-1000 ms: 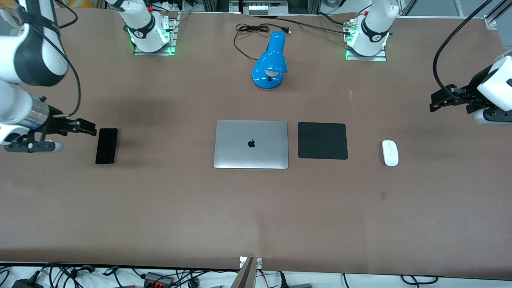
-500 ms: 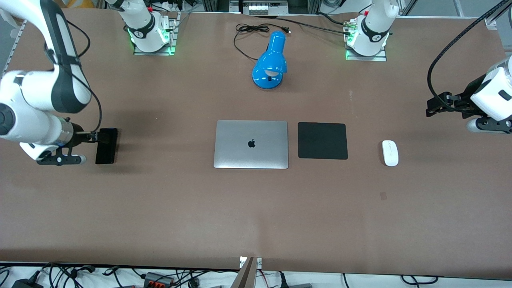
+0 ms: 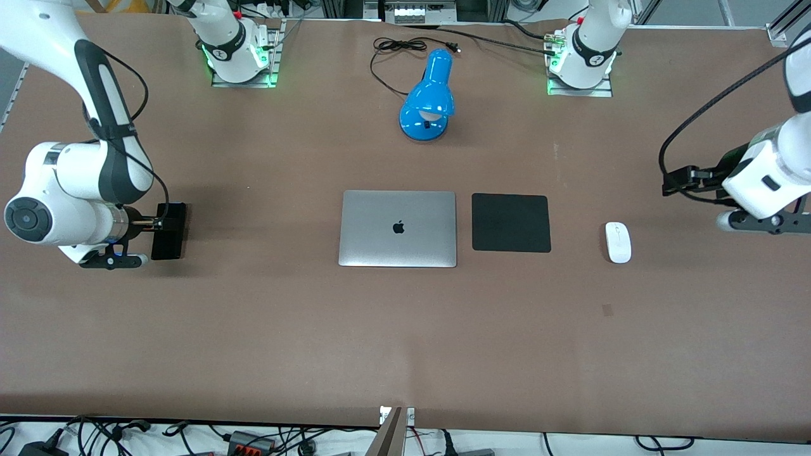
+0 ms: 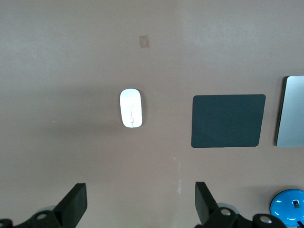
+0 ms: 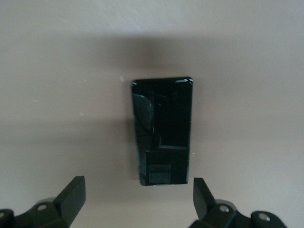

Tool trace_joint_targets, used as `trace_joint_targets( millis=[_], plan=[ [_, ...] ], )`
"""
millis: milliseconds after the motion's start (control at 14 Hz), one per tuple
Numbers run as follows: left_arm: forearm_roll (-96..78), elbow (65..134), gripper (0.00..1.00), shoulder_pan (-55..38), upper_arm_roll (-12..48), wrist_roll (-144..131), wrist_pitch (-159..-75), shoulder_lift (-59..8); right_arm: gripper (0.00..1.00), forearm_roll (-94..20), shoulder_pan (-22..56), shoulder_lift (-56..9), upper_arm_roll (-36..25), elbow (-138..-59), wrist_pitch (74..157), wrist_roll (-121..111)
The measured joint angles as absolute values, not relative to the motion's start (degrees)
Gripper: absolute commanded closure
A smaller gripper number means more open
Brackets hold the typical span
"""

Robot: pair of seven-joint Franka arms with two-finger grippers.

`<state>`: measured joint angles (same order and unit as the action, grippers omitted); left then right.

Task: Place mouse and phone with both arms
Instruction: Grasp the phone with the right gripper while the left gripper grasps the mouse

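I should place the phone beside the laptop next, so my right gripper should grab the black phone by its long side edges.
The black phone lies flat on the brown table at the right arm's end. It fills the middle of the right wrist view. My right gripper hangs low over the phone's outer edge. It is open and empty, with one short end of the phone between its fingertips. The white mouse lies at the left arm's end and shows in the left wrist view. My left gripper is up in the air, over bare table beside the mouse, open and empty.
A closed silver laptop lies at the table's middle with a black square pad beside it, between laptop and mouse. A blue desk lamp with its cord stands farther from the front camera. Pad and laptop show in the left wrist view.
The right arm has swung in and down, bringing its gripper from beside the phone to over its edge. The left gripper has come lower and closer to the mouse. Phone and mouse have not moved.
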<state>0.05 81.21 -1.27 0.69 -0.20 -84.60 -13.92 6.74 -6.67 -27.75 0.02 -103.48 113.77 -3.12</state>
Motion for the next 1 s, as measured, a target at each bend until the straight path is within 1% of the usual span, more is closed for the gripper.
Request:
trace_joint_targets(
  millis=[214, 286, 429, 643, 786, 929, 1000],
  plan=[
    [0.08, 81.47, 0.0, -0.93, 0.67, 0.53, -85.54, -15.42, 0.0, 6.77, -9.32, -31.85, -0.02, -103.58, 117.98, -3.97],
    [0.09, 82.49, 0.0, -0.62, 0.65, 0.57, -88.07, -15.82, 0.0, 6.77, -9.75, -32.92, -0.03, -103.6, 119.06, -4.13],
    [0.09, 87.2, 0.0, 0.44, 0.61, 0.67, -97.14, -16.14, 0.0, 6.77, -9.83, -33.92, 0.04, -103.71, 120.4, -4.13],
    [0.1, 97.07, 0.0, 1.37, 0.4, 0.54, -110.24, -16.15, 0.0, 6.77, -9.82, -34.0, 0.11, -105.42, 123.76, -4.13],
    [0.1, 102.25, 0.0, 1.92, 0.05, 0.49, -114.78, -16.31, 0.0, 6.77, -9.83, -34.0, 0.11, -106.67, 124.73, -4.13],
    [0.1, 105.36, 0.0, 2.25, 0.01, 0.54, -117.31, -16.62, 0.0, 6.77, -9.91, -34.0, 0.08, -107.37, 125.15, -4.13],
    [0.1, 107.19, 0.0, 2.25, 0.03, 0.62, -120.06, -17.11, 0.0, 6.77, -9.96, -33.99, 0.08, -107.71, 125.56, -4.13]
  ],
)
